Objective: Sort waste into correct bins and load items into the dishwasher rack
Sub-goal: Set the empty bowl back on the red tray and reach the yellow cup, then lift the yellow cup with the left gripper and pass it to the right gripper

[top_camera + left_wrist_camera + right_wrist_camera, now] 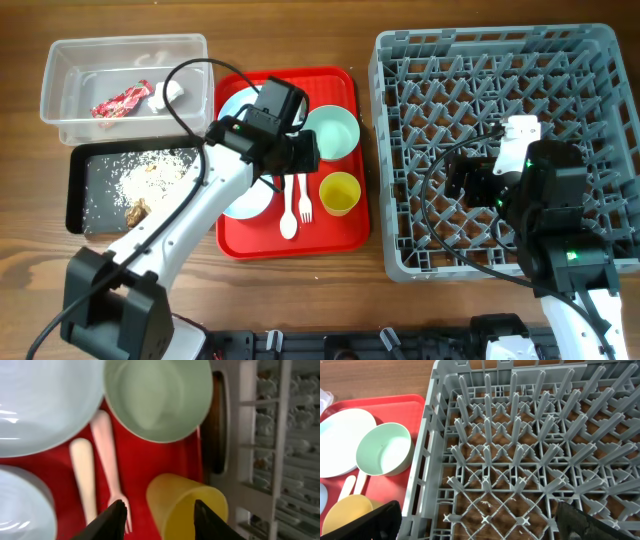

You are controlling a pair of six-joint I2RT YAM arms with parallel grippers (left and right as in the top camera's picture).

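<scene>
Next, my left gripper grabs the small yellow cup by its near rim [325, 202] [170, 515], so the cup's far side stays free for my right gripper.
My left gripper [305, 152] [159, 510] is open above the red tray, its fingers straddling the near rim of the small yellow cup [339, 192] [187, 510]. The white fork [112, 465] and spoon [82, 475] lie left of the cup. The mint green bowl [332, 132] [157, 395], pale blue plate [235, 105] and pale blue bowl [250, 200] share the tray. My right gripper [465, 180] [480, 525] is open and empty over the grey dishwasher rack [490, 40] [530, 435]. The clear tub [60, 120] holds the red wrapper [120, 102] and white scrap [165, 92]. The black tray [80, 190] holds rice scraps [150, 175].
The flat red serving tray [340, 235] lies between the bins and the rack. The rack holds only its upright pegs, with a few crumbs on its floor. Cables run from both arms. Bare wooden table shows along the front edge.
</scene>
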